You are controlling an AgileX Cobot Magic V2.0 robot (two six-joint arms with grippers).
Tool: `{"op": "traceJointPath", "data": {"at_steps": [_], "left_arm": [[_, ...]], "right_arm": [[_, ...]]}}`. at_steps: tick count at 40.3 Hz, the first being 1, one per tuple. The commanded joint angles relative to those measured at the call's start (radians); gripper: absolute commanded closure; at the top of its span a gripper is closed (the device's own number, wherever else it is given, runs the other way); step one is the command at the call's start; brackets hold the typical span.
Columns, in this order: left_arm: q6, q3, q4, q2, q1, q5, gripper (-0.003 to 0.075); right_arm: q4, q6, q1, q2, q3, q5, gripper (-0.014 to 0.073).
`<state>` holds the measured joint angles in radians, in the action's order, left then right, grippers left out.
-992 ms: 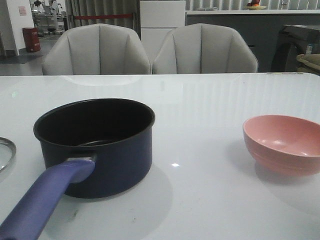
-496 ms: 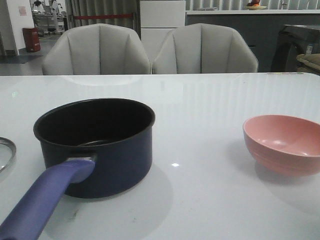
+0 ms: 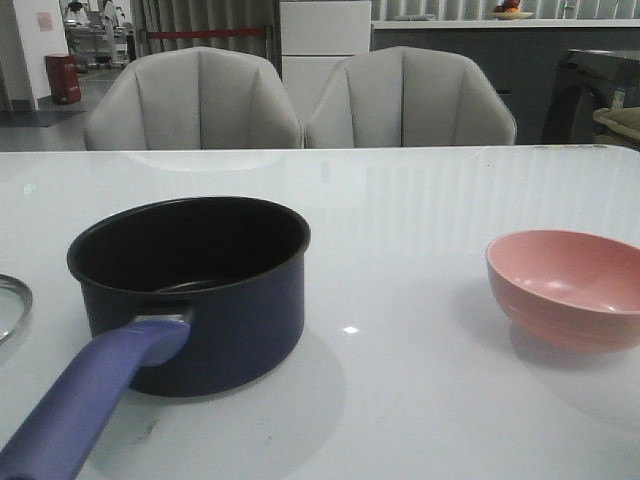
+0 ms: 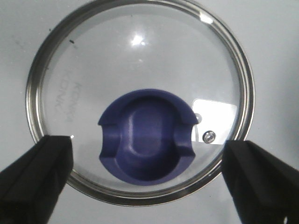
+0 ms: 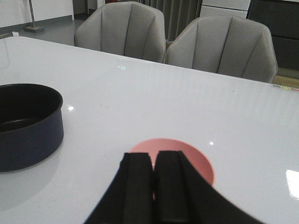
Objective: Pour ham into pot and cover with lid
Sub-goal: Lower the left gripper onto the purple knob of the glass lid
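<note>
The left gripper isn't ready to close and needs to lower first: in the left wrist view its fingers stop above the blue-purple knob [image 4: 146, 137] with clear glass between them, so they would miss if they closed now.
The clear glass lid [image 4: 140, 56] with its blue-purple knob [image 4: 146, 137] lies flat on the white table. My left gripper [image 4: 147, 158] is open wide above it, with one black finger [image 4: 37, 177] on each side of the knob and touching nothing. Only the lid's rim [image 3: 10, 300] shows at the far left of the front view. The dark navy pot [image 3: 190, 290] stands beside it, its purple-blue handle [image 3: 85, 415] pointing toward me. My right gripper [image 5: 153, 158] is shut and empty, in front of the pink bowl [image 5: 198, 161]. No ham is visible in the bowl [image 3: 565, 290] or in the pot [image 5: 28, 123].
Two grey chairs [image 3: 300, 100] stand behind the table's far edge. White tabletop [image 3: 400, 230] lies between pot and bowl. Neither arm shows in the front view.
</note>
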<state>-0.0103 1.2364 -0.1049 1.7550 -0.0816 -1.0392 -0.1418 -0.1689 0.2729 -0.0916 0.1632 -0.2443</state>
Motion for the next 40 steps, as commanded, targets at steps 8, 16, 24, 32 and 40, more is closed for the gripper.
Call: {"op": "traceJointPath", "data": {"at_steps": [8,16,24,32,40], "left_arm": [[0.016,0.028,-0.016,0.007,0.0,-0.033,0.0049],[0.016,0.028,-0.021,0.042,-0.002,-0.031,0.0049],[0.017,0.028,-0.023,0.044,-0.002,0.003,0.0053],[0.021,0.03,-0.023,0.059,-0.002,0.019,0.0074],[0.021,0.03,-0.023,0.082,-0.002,0.014,0.0074]], "right_arm": [[0.007,-0.007,0.002,-0.01,0.027,0.078,0.0453],[0.007,-0.007,0.002,-0.01,0.027,0.078,0.0453],[0.007,-0.007,0.002,-0.01,0.027,0.078,0.0453],[0.007,-0.007,0.002,-0.01,0.027,0.078,0.0453],[0.007,-0.007,0.002,-0.01,0.027,0.078,0.0453]]}}
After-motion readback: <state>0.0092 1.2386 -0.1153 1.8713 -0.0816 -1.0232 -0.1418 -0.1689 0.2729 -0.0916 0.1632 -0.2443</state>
